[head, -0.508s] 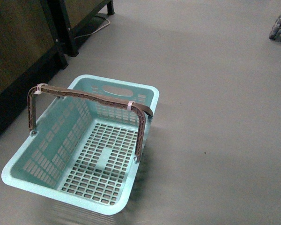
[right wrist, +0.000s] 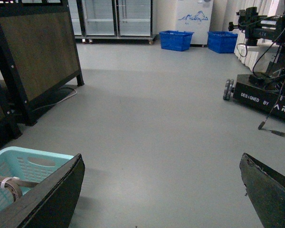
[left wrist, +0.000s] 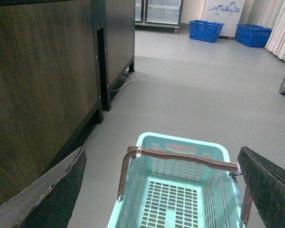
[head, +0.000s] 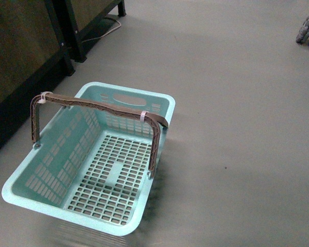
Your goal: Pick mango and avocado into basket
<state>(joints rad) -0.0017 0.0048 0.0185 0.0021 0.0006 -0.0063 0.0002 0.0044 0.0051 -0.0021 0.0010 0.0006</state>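
The left gripper grabs the basket's narrow raised brown handle (left wrist: pixel 185 158) next, since the basket's tub (left wrist: pixel 175 194) is far too wide for the fingers.
The mint-blue basket (head: pixel 36 198) stands on the grey floor with nothing inside it, its brown handle (head: pixel 100 107) raised across the top. It also shows in the left wrist view, basket (left wrist: pixel 180 145), beyond and between the fingers of my left gripper (left wrist: pixel 161 183), which is open and holds nothing. My right gripper (right wrist: pixel 161 183) is open over bare floor, with a corner of the basket (right wrist: pixel 19 156) beside one finger. Neither the mango nor the avocado is in view. No arm shows in the front view.
A dark wooden cabinet on black legs (head: pixel 20 56) stands close to the basket's left, with a cable (head: pixel 105 28) on the floor beside it. Another robot base (right wrist: pixel 266 95) stands at the right. Blue crates (right wrist: pixel 175 40) and glass-door fridges (right wrist: pixel 114 19) line the far wall.
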